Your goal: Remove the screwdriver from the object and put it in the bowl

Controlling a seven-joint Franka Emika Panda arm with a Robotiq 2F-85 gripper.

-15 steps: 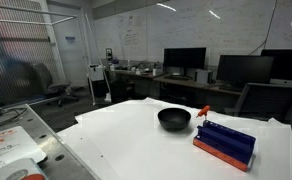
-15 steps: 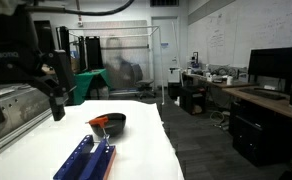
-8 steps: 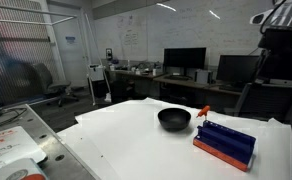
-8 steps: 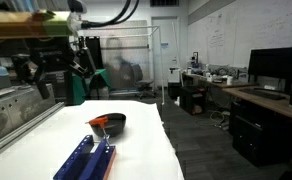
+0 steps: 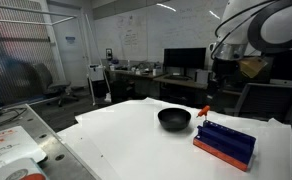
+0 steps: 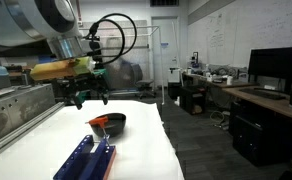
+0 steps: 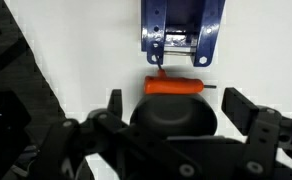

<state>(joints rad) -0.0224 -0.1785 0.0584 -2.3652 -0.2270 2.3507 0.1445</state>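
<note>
My gripper should go lower before it closes on the screwdriver. There is a gap in an exterior view between its fingers and the orange-red handle below.
The black bowl sits mid-table, also in an exterior view. The long blue rack lies beside it, also in an exterior view. The screwdriver's orange-red handle sticks up at the rack's end nearest the bowl. In the wrist view the handle lies between the rack and the bowl. My gripper is open and empty, hanging high above the bowl with its fingers spread either side. It shows in both exterior views.
The white table has a metal frame edge and papers at one side. Desks with monitors and chairs stand behind it. A tall framed enclosure stands past the table's far end.
My arm has swung in over the table from the side and now hangs above the bowl and rack. The bowl, rack and screwdriver have not moved.
</note>
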